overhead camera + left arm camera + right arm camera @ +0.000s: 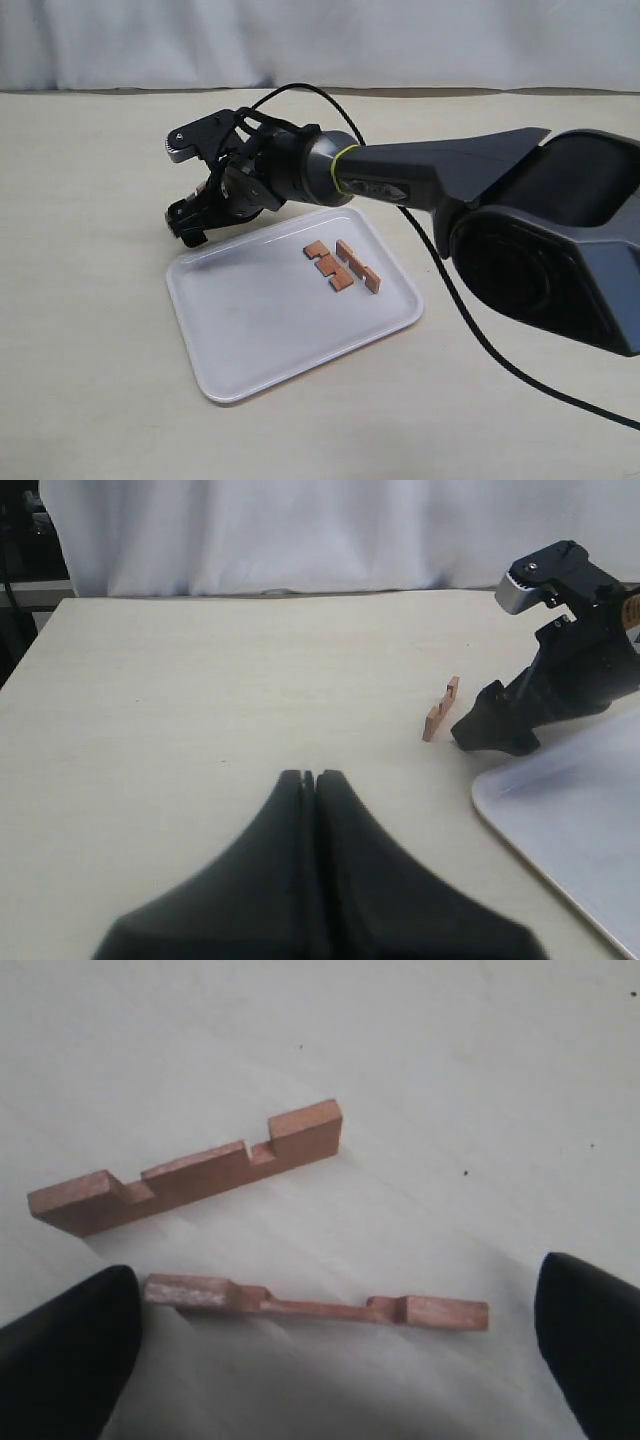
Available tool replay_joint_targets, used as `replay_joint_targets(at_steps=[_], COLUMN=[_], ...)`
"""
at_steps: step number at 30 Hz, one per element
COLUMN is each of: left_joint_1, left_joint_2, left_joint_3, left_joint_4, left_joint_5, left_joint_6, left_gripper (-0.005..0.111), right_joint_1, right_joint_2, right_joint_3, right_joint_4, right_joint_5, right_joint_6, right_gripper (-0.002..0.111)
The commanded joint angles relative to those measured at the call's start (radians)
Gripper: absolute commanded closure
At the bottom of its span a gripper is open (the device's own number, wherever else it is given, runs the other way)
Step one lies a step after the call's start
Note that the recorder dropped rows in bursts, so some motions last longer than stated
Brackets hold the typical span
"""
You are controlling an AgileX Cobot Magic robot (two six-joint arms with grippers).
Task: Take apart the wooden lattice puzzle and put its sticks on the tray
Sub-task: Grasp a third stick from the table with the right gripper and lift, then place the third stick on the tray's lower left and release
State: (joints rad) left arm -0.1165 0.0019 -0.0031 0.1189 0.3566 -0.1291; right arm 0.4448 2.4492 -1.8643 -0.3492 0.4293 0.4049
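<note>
My right gripper's fingers stand beside both ends of the near stick on the tabletop, so it is time to close my right gripper on that stick now.
The wooden lattice puzzle shows only as separate reddish-brown notched sticks. Two sticks (345, 266) lie side by side on the white tray (262, 330), towards its far right. Two more lie on the table: a far stick (190, 1172) and a near stick (320, 1306), only one of them seen, small, in the left wrist view. My right gripper (190, 185) reaches across to the tray's far left corner and hides them in the exterior view. It stands open (330, 1345), its fingertips (70, 1350) either side of the near stick, touching nothing. My left gripper (308, 776) is shut and empty over bare table.
The right arm's dark body (540, 230) and its black cable (470, 320) cross the table right of the tray. A white curtain (320, 40) closes the back. The tray's rim (500, 810) lies just right of the left gripper.
</note>
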Motion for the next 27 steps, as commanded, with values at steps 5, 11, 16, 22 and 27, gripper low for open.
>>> replay_joint_targets(at_steps=[5, 11, 16, 22, 27], left_joint_1=[0.000, 0.000, 0.000, 0.000, 0.000], left_joint_2=[-0.002, -0.002, -0.002, -0.002, -0.002], left_joint_3=[0.003, 0.003, 0.003, 0.003, 0.003], left_joint_4=[0.001, 0.001, 0.001, 0.001, 0.001], left_joint_5=[-0.010, -0.008, -0.008, -0.008, -0.008], left_joint_6=[-0.002, -0.002, -0.002, -0.002, -0.002], left_gripper=[0.107, 0.107, 0.107, 0.107, 0.107], right_joint_1=[-0.001, -0.001, -0.001, -0.001, 0.011], right_joint_2=[0.000, 0.000, -0.032, -0.119, -0.208], right_joint_3=[-0.004, -0.004, -0.004, -0.004, -0.004], right_joint_4=[-0.001, -0.037, -0.034, -0.034, 0.013], right_joint_5=[-0.016, -0.006, 0.026, 0.139, 0.397], right_joint_6=[0.033, 0.131, 0.133, 0.097, -0.102], right_gripper=[0.014, 0.081, 0.104, 0.104, 0.104])
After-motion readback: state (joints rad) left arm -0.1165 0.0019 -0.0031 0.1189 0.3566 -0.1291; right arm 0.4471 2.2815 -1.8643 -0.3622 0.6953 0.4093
